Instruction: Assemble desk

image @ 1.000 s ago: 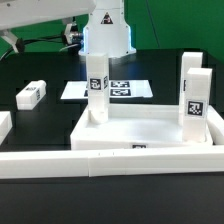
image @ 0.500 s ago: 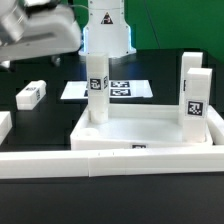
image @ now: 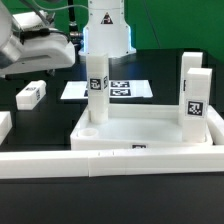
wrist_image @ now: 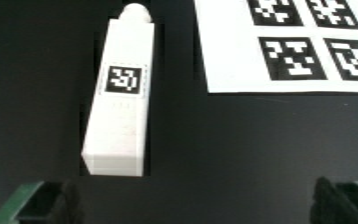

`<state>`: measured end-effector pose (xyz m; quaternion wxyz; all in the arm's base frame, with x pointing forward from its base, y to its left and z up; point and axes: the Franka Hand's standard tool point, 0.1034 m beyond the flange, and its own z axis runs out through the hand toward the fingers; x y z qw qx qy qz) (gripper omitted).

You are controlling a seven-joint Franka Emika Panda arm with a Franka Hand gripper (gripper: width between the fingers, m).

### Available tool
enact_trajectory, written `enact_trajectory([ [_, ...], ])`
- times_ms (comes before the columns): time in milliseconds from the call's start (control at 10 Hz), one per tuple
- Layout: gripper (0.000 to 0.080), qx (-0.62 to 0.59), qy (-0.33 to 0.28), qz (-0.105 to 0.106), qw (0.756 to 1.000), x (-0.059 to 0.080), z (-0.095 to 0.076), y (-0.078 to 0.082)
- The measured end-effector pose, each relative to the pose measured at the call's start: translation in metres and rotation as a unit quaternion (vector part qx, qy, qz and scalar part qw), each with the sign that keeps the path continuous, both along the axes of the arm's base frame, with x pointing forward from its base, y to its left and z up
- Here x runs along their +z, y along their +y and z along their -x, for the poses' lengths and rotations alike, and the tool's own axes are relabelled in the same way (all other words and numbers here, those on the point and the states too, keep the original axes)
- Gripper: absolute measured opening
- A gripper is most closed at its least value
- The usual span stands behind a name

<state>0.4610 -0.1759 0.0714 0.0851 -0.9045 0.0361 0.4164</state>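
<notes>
My gripper grabs the loose leg by the flat sides near its square end (wrist_image: pixel 115 145) next, since the leg narrows to a round peg at its tip.
The desk top (image: pixel 140 128), a white tray, lies in the middle in the exterior view. One white tagged leg (image: pixel 97 85) stands upright at its left side and two legs (image: pixel 196 98) at its right side. A loose leg (image: pixel 32 94) lies flat on the black table to the exterior view's left. It also shows in the wrist view (wrist_image: pixel 123 90), lengthwise, tag up. My gripper (wrist_image: pixel 197 205) is open and empty above it, with its dark fingertips (wrist_image: pixel 43 200) wide apart. The arm (image: pixel 38 45) hangs at the upper left of the exterior view.
The marker board (image: pixel 110 90) lies behind the desk top and beside the loose leg in the wrist view (wrist_image: pixel 291 45). A long low white border wall (image: pixel 110 160) runs along the front. Another white piece (image: pixel 4 125) lies at the exterior view's left edge.
The arm has come down and a little to the left in the exterior view, moving over the loose leg. The desk top and the standing legs have not moved.
</notes>
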Motion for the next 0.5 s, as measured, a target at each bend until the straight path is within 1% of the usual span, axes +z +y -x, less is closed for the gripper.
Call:
enact_trajectory([
  [200,0.0649,-0.019,0.029,0.000,0.999,-0.026,0.025,-0.021],
  [300,0.0649,-0.026,0.040,0.000,0.999,-0.036,0.034,-0.027],
  [400,0.0649,-0.032,0.047,0.006,0.998,-0.045,0.040,-0.026],
  [500,0.0649,-0.038,0.057,0.011,0.998,-0.054,0.045,-0.020],
])
